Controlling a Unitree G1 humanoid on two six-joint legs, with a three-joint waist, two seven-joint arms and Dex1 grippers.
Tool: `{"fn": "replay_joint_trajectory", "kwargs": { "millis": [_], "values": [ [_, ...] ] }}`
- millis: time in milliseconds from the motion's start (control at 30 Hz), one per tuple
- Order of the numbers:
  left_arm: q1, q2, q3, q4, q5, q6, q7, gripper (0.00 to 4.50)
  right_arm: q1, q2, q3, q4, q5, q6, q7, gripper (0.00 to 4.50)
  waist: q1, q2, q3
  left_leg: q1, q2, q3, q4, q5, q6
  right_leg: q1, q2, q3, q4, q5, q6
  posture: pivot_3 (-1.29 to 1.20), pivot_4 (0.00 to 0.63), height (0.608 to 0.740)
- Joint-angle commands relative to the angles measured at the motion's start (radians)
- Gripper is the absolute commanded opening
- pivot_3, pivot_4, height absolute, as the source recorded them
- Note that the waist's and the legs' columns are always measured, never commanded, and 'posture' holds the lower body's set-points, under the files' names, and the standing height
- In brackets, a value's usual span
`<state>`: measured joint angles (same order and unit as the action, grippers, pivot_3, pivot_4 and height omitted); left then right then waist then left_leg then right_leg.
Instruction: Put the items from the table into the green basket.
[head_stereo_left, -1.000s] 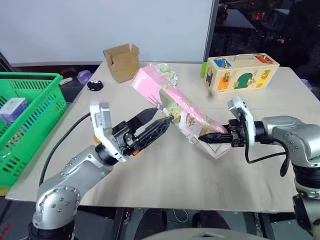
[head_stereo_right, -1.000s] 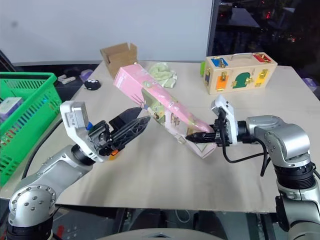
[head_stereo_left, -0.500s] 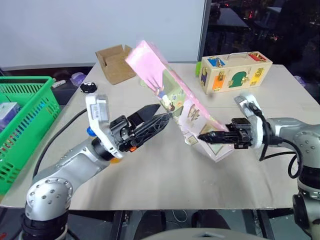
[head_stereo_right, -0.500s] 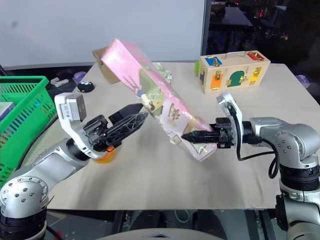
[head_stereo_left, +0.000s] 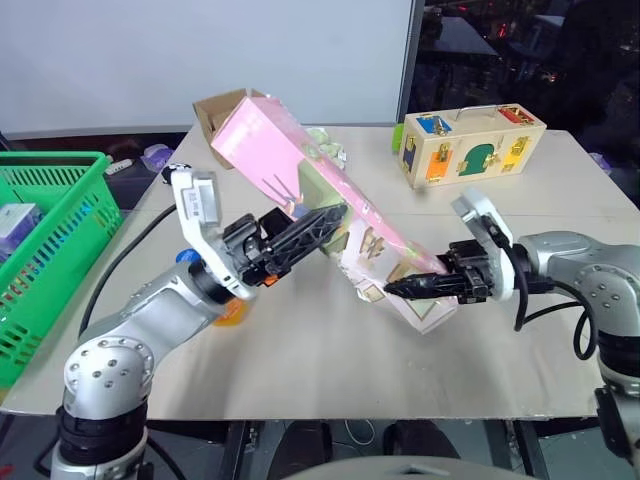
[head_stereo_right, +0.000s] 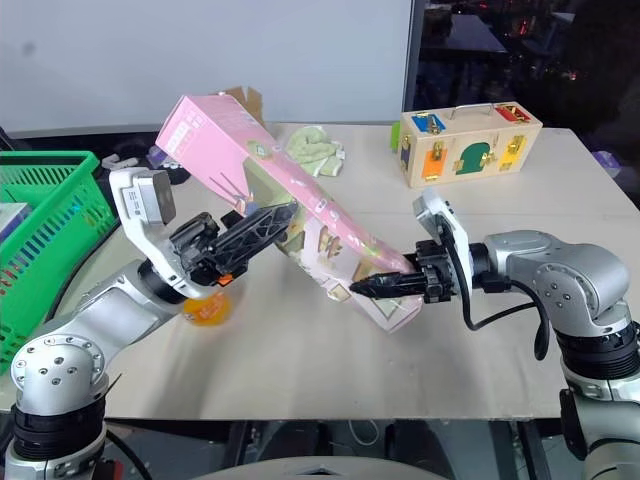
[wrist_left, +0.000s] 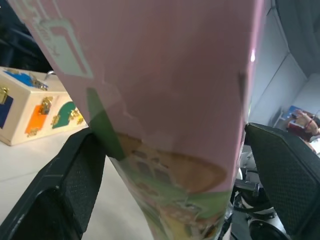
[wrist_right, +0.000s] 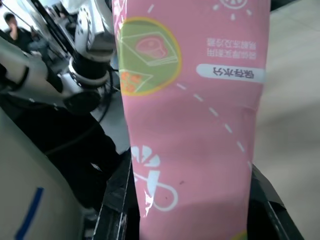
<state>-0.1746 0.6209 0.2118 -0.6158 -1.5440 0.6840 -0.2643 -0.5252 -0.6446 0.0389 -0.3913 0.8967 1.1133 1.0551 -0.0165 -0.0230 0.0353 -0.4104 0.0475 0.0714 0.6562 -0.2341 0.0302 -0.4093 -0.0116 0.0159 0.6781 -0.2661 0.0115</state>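
My left gripper should close on the carton, as its fingers are on either side of the pink carton's middle (head_stereo_left: 325, 185) (wrist_left: 172, 145).
The long pink carton (head_stereo_left: 300, 175) hangs tilted above the table (head_stereo_left: 330, 370), with its high end toward the basket side. My right gripper (head_stereo_left: 395, 290) is shut on its low end; the carton (wrist_right: 195, 125) rises between those fingers (wrist_right: 117, 200). My left gripper (head_stereo_left: 325, 222) is open and straddles the carton's middle, one finger (wrist_left: 65, 190) on each side of the carton (wrist_left: 170, 100); I cannot tell whether they touch it. The orange bottle (head_stereo_right: 207, 308) lies on the table under my left forearm, mostly hidden. The green basket (head_stereo_left: 55, 235) stands beyond the table's left edge.
A wooden lock box (head_stereo_left: 470, 145) stands at the back right. A cardboard box (head_stereo_left: 213, 108) and a pale green cloth (head_stereo_right: 315, 150) sit at the back, partly behind the carton. A small white box (head_stereo_left: 15, 218) lies in the basket.
The carton's high end has swung up and then left toward the basket side, carried by my right gripper. My left fingers, earlier beside the carton, now straddle its middle.
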Motion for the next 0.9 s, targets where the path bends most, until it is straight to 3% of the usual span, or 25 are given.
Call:
{"fn": "replay_joint_trajectory", "kwargs": {
  "millis": [33,67,233,267,567,700,900],
  "values": [
    [-0.019,0.001,0.018,-0.005,-0.029,-0.010,-0.009,4.50,-0.013,0.004,0.029,-0.007,0.020,-0.026,0.037,1.17,0.001,0.000,0.000,0.000,0.000,0.000,0.000,0.000,0.000,0.000,0.000,0.000,0.000,0.000,0.000,-0.01,0.000,0.740],
    [-0.015,0.001,0.023,-0.003,-0.034,-0.011,-0.009,3.97,-0.013,0.004,0.030,-0.003,0.024,-0.029,0.038,1.86,0.001,0.000,0.000,0.000,0.000,0.000,0.000,0.000,0.000,0.000,0.000,0.000,0.000,0.000,0.000,-0.01,0.000,0.740],
    [-0.005,0.003,0.030,-0.006,-0.050,-0.012,-0.006,1.87,-0.001,0.012,0.022,-0.006,0.034,-0.051,0.031,4.05,0.002,0.000,0.000,0.000,0.000,0.000,0.000,0.000,0.000,0.000,0.000,0.000,0.000,0.000,0.000,-0.01,0.000,0.740],
    [-0.004,0.002,0.029,-0.008,-0.050,-0.013,-0.005,1.82,0.003,0.015,0.021,-0.011,0.032,-0.058,0.024,4.45,0.002,0.000,0.000,0.000,0.000,0.000,0.000,0.000,0.000,0.000,0.000,0.000,0.000,0.000,0.000,-0.01,0.000,0.740],
    [-0.005,0.004,0.066,0.001,-0.041,-0.033,0.019,1.82,0.051,0.043,-0.006,-0.017,-0.039,-0.161,-0.093,4.45,0.003,0.000,0.000,0.000,0.000,0.000,0.000,0.000,0.000,0.000,0.000,0.000,0.000,0.000,0.000,0.01,0.000,0.740],
    [-0.043,0.027,0.157,0.028,-0.058,-0.075,0.084,1.82,0.091,0.028,-0.034,-0.032,-0.107,-0.269,-0.120,4.45,0.005,0.000,0.000,0.000,0.000,0.000,0.000,0.000,0.000,0.000,0.000,0.000,0.000,0.000,0.000,0.03,0.000,0.740],
    [-0.072,0.062,0.320,0.066,-0.073,-0.139,0.221,1.82,0.015,0.170,0.008,-0.051,-0.209,-0.396,-0.274,4.45,0.005,-0.001,0.000,0.001,0.001,0.000,0.000,0.000,0.000,0.000,0.001,0.001,0.001,0.000,0.000,0.09,0.000,0.740]
  ]
}}
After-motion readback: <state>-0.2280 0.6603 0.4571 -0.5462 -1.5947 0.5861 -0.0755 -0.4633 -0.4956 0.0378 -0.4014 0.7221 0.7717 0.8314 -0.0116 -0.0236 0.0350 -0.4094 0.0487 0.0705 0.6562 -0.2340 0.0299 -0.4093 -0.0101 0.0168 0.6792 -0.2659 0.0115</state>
